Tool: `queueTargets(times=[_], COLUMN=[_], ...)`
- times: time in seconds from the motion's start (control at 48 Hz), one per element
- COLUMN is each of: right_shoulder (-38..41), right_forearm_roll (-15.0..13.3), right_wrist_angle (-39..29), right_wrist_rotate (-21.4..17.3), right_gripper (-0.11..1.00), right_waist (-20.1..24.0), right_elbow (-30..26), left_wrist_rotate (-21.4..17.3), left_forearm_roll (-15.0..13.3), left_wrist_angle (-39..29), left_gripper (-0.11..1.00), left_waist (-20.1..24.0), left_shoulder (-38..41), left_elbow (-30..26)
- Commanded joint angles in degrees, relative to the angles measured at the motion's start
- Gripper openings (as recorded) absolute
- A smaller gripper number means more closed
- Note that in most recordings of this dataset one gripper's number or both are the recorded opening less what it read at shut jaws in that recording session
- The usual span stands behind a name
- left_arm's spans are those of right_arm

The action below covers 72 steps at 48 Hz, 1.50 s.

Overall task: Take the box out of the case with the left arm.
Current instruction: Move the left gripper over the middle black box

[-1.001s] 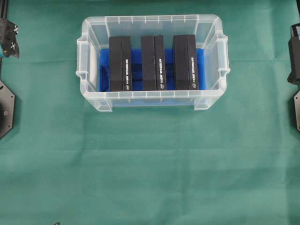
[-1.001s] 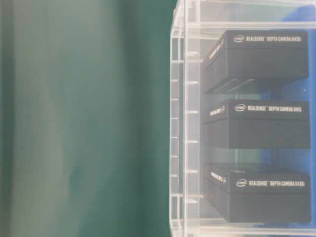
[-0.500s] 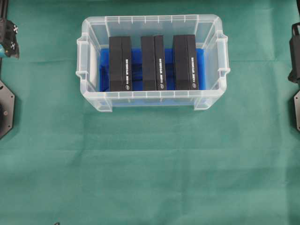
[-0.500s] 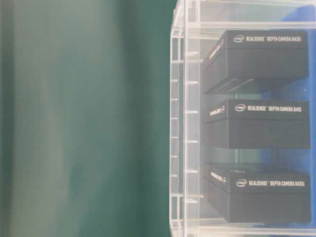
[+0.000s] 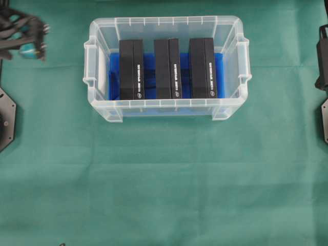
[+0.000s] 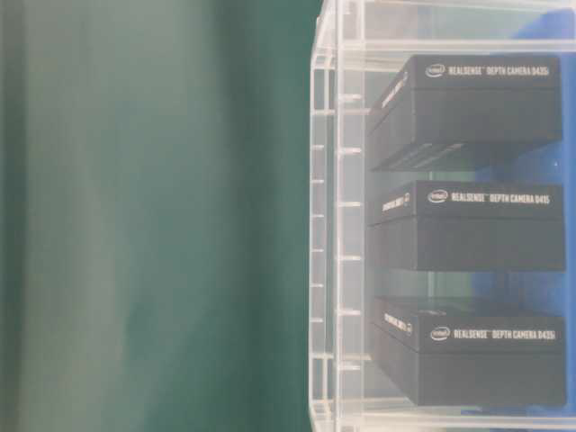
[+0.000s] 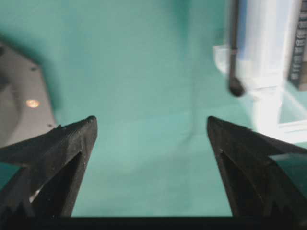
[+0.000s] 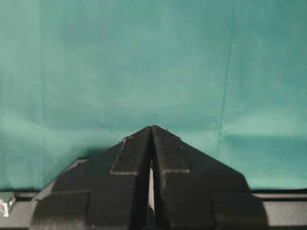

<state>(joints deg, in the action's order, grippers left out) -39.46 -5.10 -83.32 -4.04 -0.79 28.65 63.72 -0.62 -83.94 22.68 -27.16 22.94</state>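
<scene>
I will next use my left gripper to grab the middle box by its long sides, where blue gaps show, because the box's ends sit close to the sides of the case.
The case (image 5: 164, 21), a clear plastic bin with a blue floor, sits at the top middle of the green cloth. Three black boxes stand in it side by side: left (image 5: 131, 69), middle (image 5: 167, 69), right (image 5: 203, 67). The table-level view shows the case wall (image 6: 328, 225) and the boxes (image 6: 477, 225) stacked in frame. My left gripper (image 5: 31, 38) is blurred, up at the far left, apart from the case. It is open with nothing between its fingers (image 7: 151, 127); the case corner (image 7: 268, 57) shows at its upper right. My right gripper (image 8: 152, 128) is shut and empty over bare cloth.
The green cloth (image 5: 164, 179) covers the whole table. Grey arm base plates sit at the left edge (image 5: 6, 118) and the right edge (image 5: 324, 120). The right arm (image 5: 322, 61) hangs at the far right edge. The left base plate (image 7: 19, 105) also shows in the left wrist view.
My left gripper has swung rightward from the left edge toward the case and is motion-blurred. The boxes, case and right arm have not moved.
</scene>
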Motion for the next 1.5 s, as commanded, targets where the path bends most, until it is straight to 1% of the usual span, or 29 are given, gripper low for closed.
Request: queueTargets(times=[0.0, 0.313, 0.542, 0.813, 1.126, 1.48], right_shoulder=[-0.09, -0.18, -0.18, -0.18, -0.26, -0.18], right_forearm_roll=[-0.09, -0.09, -0.09, -0.09, -0.09, 0.00], right_wrist_angle=[0.09, 0.09, 0.26, 0.09, 0.09, 0.09], right_wrist_rotate=[-0.09, -0.09, -0.09, -0.09, -0.09, 0.09], right_gripper=[0.00, 0.00, 0.00, 0.00, 0.00, 0.00], right_waist=[-0.09, -0.09, -0.09, -0.09, 0.00, -0.09], right_elbow=[-1.41, -1.41, -1.41, -1.32, -1.23, -1.14], left_wrist_rotate=[0.53, 1.93, 4.13, 4.57, 4.57, 4.22], left_forearm_roll=[-0.09, 0.00, -0.09, 0.00, 0.00, -0.09], left_wrist_angle=[0.35, 0.26, 0.26, 0.26, 0.35, 0.09], left_gripper=[0.98, 0.98, 0.98, 0.98, 0.98, 0.98], left_waist=[-1.14, -4.31, -6.50, -8.61, -9.40, -9.32], left_shoulder=[3.43, 15.73, 23.12, 31.73, 38.32, 42.19], left_elbow=[-4.83, -19.07, -27.60, -37.09, -45.18, -49.22])
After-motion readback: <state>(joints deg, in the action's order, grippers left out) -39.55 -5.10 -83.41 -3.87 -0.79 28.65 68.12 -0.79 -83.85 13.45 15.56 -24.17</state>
